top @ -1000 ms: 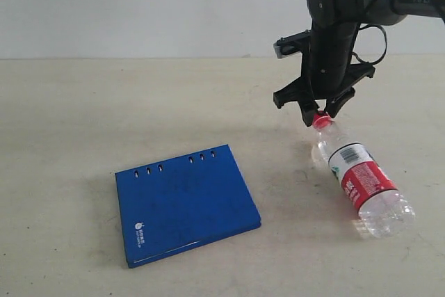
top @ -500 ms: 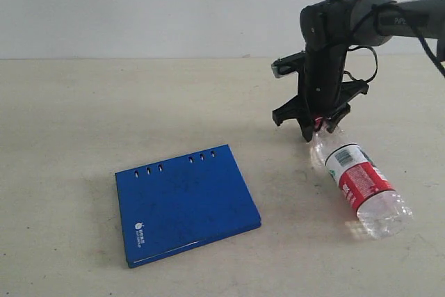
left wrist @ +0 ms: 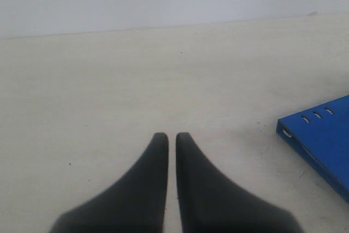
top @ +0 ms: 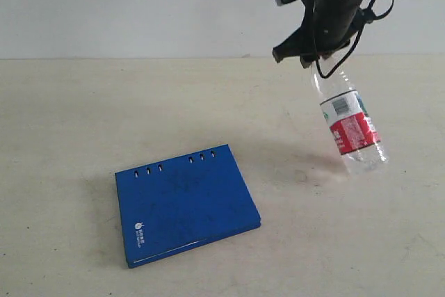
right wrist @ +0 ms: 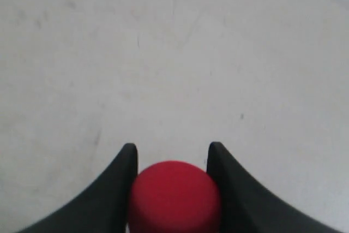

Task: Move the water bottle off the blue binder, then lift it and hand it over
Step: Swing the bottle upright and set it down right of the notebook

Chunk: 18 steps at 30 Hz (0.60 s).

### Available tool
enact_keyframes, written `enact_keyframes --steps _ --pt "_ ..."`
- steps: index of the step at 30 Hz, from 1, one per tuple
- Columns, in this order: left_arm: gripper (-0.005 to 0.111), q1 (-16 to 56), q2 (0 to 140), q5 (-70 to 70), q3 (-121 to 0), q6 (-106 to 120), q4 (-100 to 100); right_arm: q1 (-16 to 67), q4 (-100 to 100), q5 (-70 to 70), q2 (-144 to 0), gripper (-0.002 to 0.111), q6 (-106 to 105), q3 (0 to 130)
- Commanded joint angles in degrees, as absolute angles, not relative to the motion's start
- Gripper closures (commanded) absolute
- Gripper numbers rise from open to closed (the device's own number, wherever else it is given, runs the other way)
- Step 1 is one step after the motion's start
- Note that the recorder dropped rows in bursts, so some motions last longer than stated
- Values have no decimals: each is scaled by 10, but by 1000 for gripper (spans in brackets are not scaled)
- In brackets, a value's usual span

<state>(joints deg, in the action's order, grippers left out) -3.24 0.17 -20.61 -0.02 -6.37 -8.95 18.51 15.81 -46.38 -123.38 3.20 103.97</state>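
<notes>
My right gripper should keep holding the bottle and rise about 8 cm to swing it upright before letting go, since the bottle's base (top: 366, 161) hangs tilted above the beige table and the bottle would drop if I opened now.
The water bottle (top: 350, 126), clear with a red, white and green label, hangs tilted in the air at the right, its base clear of the table. My right gripper (top: 318, 60) is shut on its red cap. The right wrist view shows the red cap (right wrist: 174, 196) pinched between both fingers of the right gripper (right wrist: 172, 148). The blue binder (top: 184, 203) lies flat on the table, left of the bottle and apart from it; its slotted corner (left wrist: 322, 140) appears in the left wrist view. My left gripper (left wrist: 172, 136) is shut on nothing, high over bare table.
A beige tabletop (top: 69, 123) runs back to a pale wall (top: 139, 5). The right arm reaches in from the top right corner, with cables looping beside it.
The right gripper closed on the bottle's cap and rose, lifting the bottle from lying on the table to hanging in the air. The binder and the left gripper stayed still.
</notes>
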Motion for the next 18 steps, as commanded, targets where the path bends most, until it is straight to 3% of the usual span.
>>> enact_keyframes --steps 1,18 --pt "102 -28 0 -205 0 -63 -87 182 153 -412 -1208 108 46 1041" --pt "102 -28 0 -205 0 -63 -87 182 160 -291 -1191 108 61 1040"
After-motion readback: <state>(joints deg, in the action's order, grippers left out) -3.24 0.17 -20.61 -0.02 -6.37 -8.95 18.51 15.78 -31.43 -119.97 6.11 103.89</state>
